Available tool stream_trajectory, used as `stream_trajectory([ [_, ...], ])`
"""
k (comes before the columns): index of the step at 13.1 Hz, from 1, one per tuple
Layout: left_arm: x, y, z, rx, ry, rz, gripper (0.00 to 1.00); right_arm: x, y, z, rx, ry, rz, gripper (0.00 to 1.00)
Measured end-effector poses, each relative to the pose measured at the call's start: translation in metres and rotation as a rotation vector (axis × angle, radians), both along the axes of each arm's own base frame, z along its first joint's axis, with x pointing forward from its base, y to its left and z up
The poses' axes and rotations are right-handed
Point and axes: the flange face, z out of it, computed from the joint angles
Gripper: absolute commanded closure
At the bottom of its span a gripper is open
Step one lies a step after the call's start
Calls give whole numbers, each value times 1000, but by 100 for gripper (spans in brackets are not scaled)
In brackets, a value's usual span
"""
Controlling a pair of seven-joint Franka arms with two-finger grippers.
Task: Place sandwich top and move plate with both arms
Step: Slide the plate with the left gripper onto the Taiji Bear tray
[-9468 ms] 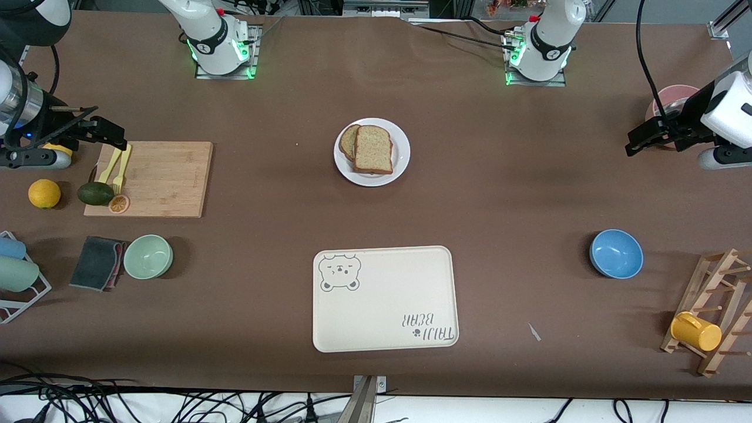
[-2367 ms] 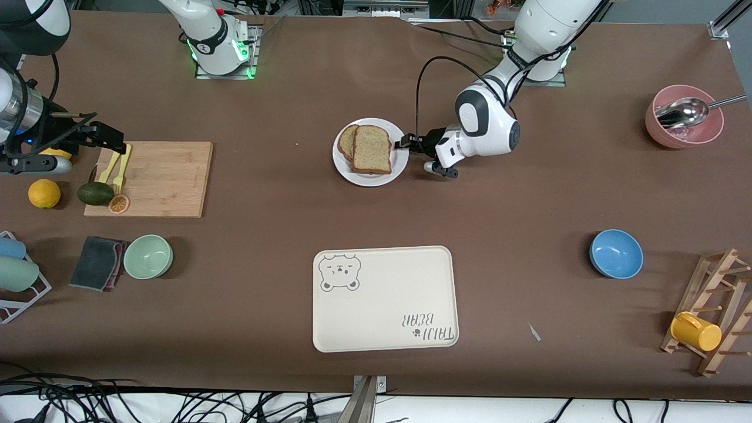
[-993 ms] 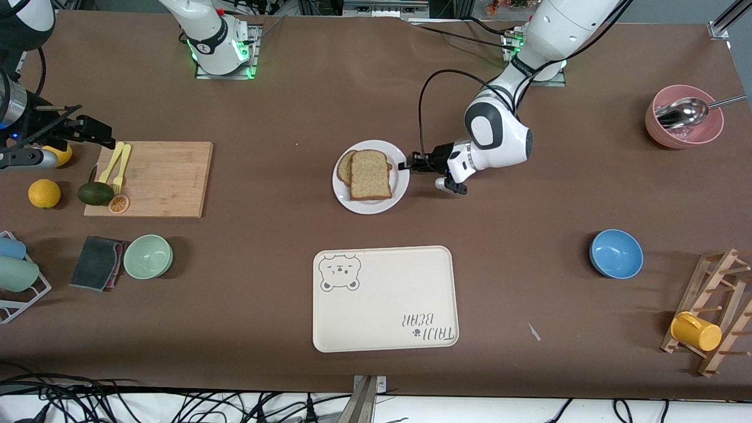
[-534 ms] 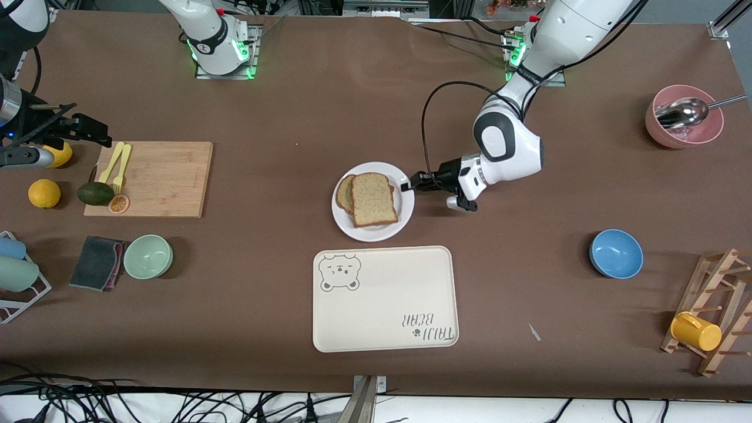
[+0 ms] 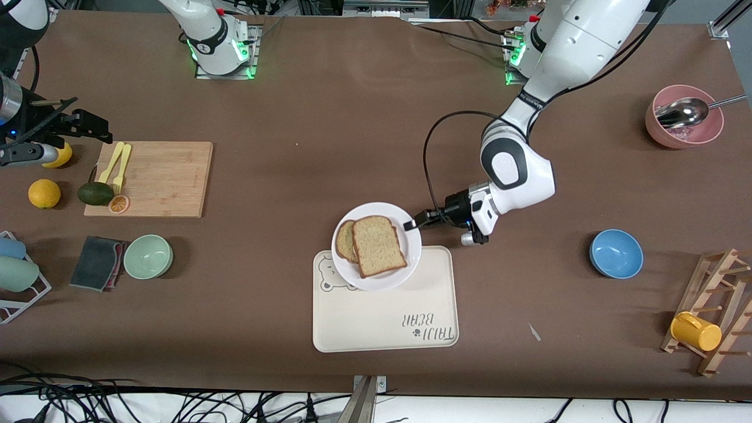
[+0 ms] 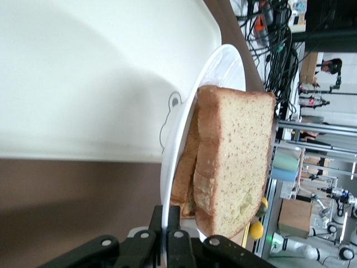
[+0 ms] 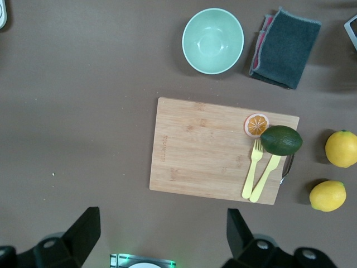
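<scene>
The white plate (image 5: 385,276) overhangs the cream tray's edge (image 5: 437,248) nearest my base and would land across that edge if released. Next, it should move about 9 cm outward, over the tray, and about 7 cm down before my left gripper releases it.
The white plate (image 5: 385,276) carries the sandwich top (image 5: 378,245), a speckled tan slice lying on another slice (image 5: 345,241). The plate is held up over the edge of the cream bear tray (image 5: 411,320) that lies farther from the front camera. My left gripper (image 5: 409,224) is shut on the plate's rim. In the left wrist view the rim (image 6: 167,184) runs between the black fingers (image 6: 179,245), with the sandwich top (image 6: 240,162) above. My right gripper (image 5: 97,127) is open and empty, up over the table's end beside the cutting board (image 5: 161,178); its fingertips (image 7: 83,231) stand wide apart.
The cutting board holds a yellow fork and knife, an avocado (image 5: 95,193) and an orange slice (image 5: 119,204). Lemons (image 5: 44,193), a green bowl (image 5: 148,256) and a grey cloth (image 5: 97,262) lie nearby. A blue bowl (image 5: 615,253), a pink bowl with spoon (image 5: 683,115) and a mug rack (image 5: 714,320) stand at the left arm's end.
My left gripper, shut on the plate's rim, has carried the plate and sandwich from the table's middle toward the front camera, over the tray's edge. The right gripper has drifted slightly.
</scene>
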Motion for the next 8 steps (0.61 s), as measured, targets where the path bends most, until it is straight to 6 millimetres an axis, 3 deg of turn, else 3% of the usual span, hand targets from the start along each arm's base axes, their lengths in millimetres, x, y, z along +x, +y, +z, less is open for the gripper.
stream_trajectory([
  [5, 37, -6, -23, 9, -16, 75, 100, 0, 0, 0, 0, 0, 0, 0],
  [8, 54, 2, -34, 24, -35, 103, 100, 0, 1, 0, 0, -1, 2, 0],
])
